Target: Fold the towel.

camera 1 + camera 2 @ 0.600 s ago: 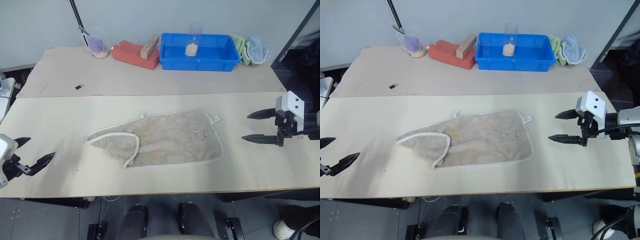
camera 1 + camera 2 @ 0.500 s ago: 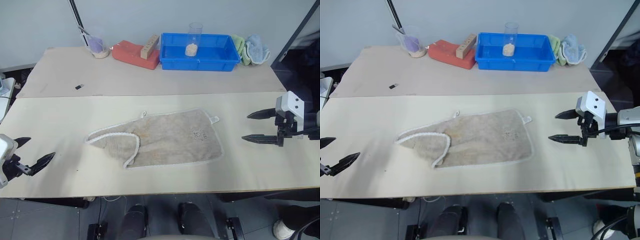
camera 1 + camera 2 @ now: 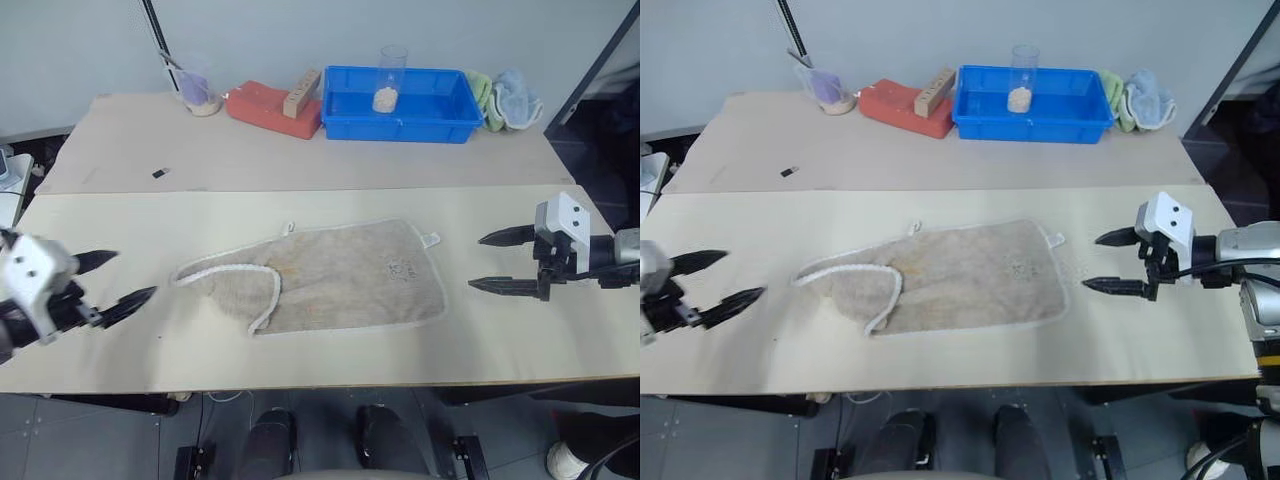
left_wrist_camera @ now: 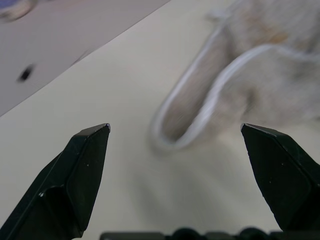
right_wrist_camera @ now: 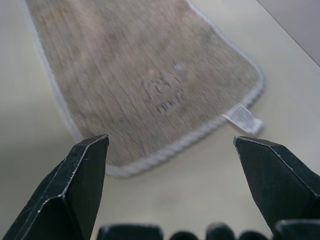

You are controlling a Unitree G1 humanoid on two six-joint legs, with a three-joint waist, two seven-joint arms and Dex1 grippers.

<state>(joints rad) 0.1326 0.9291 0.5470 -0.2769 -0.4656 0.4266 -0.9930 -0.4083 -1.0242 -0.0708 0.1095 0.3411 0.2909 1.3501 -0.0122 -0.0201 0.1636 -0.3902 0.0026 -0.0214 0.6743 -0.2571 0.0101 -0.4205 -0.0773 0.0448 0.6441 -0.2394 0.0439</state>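
Observation:
Next, my left gripper grabs the towel by the flap's white hem corner (image 3: 274, 273). That corner curls up loose while the rest of the cloth lies flat.
The beige towel (image 3: 330, 274) with white edging lies flat in the middle of the near table, its left end folded over into a narrow flap (image 3: 235, 282). A small dark mark (image 5: 167, 92) and a white tag (image 5: 243, 118) sit near its right end. My left gripper (image 3: 118, 278) hovers open to the left of the towel, pointing at the folded flap (image 4: 210, 107). My right gripper (image 3: 492, 262) is open just right of the towel's right edge, aimed at it. Neither gripper touches the cloth.
On the far table stand a blue tray (image 3: 400, 108) with a clear cup (image 3: 391, 78), a red block (image 3: 268, 105) with a wooden piece, a plastic cup (image 3: 195, 88), and green and light blue cloths (image 3: 505, 98). A small dark object (image 3: 158, 173) lies at the left.
Both grippers have moved inward toward the towel: the left one up and to the right, the right one leftward. The towel has not moved.

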